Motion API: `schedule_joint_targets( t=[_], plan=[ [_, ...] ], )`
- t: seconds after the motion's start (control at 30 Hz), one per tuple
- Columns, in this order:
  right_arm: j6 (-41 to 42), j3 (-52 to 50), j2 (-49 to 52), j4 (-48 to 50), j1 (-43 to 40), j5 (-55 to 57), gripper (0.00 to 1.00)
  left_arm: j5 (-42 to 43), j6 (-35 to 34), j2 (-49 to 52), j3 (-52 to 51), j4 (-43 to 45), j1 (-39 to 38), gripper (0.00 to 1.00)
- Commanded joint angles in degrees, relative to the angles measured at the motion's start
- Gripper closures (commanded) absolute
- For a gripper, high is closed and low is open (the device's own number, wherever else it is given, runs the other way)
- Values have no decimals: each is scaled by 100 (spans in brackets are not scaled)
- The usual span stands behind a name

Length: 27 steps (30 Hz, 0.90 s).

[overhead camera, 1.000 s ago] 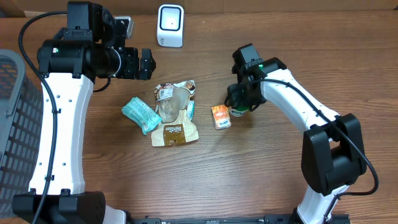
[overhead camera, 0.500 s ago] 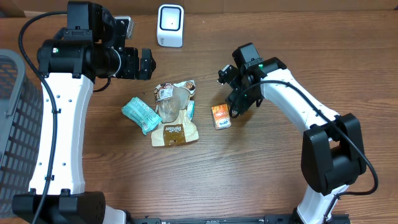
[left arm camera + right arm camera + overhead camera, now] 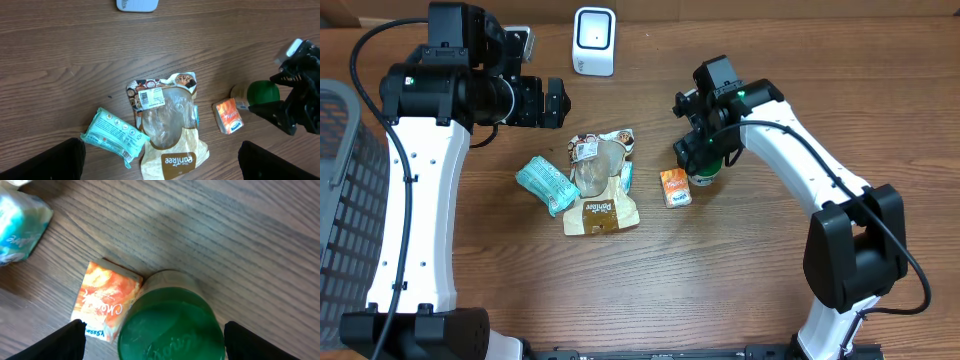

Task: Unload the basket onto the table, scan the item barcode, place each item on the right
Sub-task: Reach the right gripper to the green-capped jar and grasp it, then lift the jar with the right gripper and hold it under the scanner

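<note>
I need to scan the barcode on the green-lidded jar, so I should next grab the jar from above by its lid (image 3: 707, 170) (image 3: 171, 330) with my right gripper, keeping its labelled body uncovered.
A green-lidded jar (image 3: 704, 178) (image 3: 170, 325) stands upright on the table, touching a small orange box (image 3: 674, 187) (image 3: 106, 302). My right gripper (image 3: 699, 150) (image 3: 160, 341) hangs straight over the jar, open, its fingers clear of the lid on both sides. The white scanner (image 3: 594, 41) (image 3: 137, 4) stands at the back. My left gripper (image 3: 556, 103) (image 3: 165, 162) is open and empty, high above a bread bag (image 3: 600, 185) (image 3: 167, 125) and a teal packet (image 3: 546, 184) (image 3: 112, 135). The left wrist view also shows the jar (image 3: 262, 92) and the orange box (image 3: 228, 115).
A grey mesh basket (image 3: 340, 180) sits at the table's left edge. The bag, the packet, the box and the jar lie close together mid-table, in front of the scanner.
My right gripper's jaws have spread wider around the jar, and the wrist has shifted a little toward the back. The jar stays on the table. The left arm has not moved.
</note>
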Motion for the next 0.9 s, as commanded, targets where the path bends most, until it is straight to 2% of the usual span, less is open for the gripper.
schedule_joint_targets(
  t=[0.0, 0.2, 0.4, 0.57, 0.77, 0.87],
  plan=[
    [304, -190, -24, 170, -26, -24, 15, 2, 48, 22, 35, 4, -2, 0],
    [562, -409, -20, 348, -26, 457, 16, 4, 46, 22, 35, 7, -2, 0],
    [599, -422, -20, 365, -26, 483, 34, 2, 48, 22, 35, 7, -2, 0],
    [741, -424, -20, 339, -26, 317, 38, 2, 48, 22, 35, 7, -2, 0],
    [763, -407, -24, 173, -26, -199, 54, 2, 46, 22, 35, 7, -2, 0],
    [1049, -203, -48, 63, -28, -210, 57, 2, 46, 22, 35, 7, -2, 0]
  ],
)
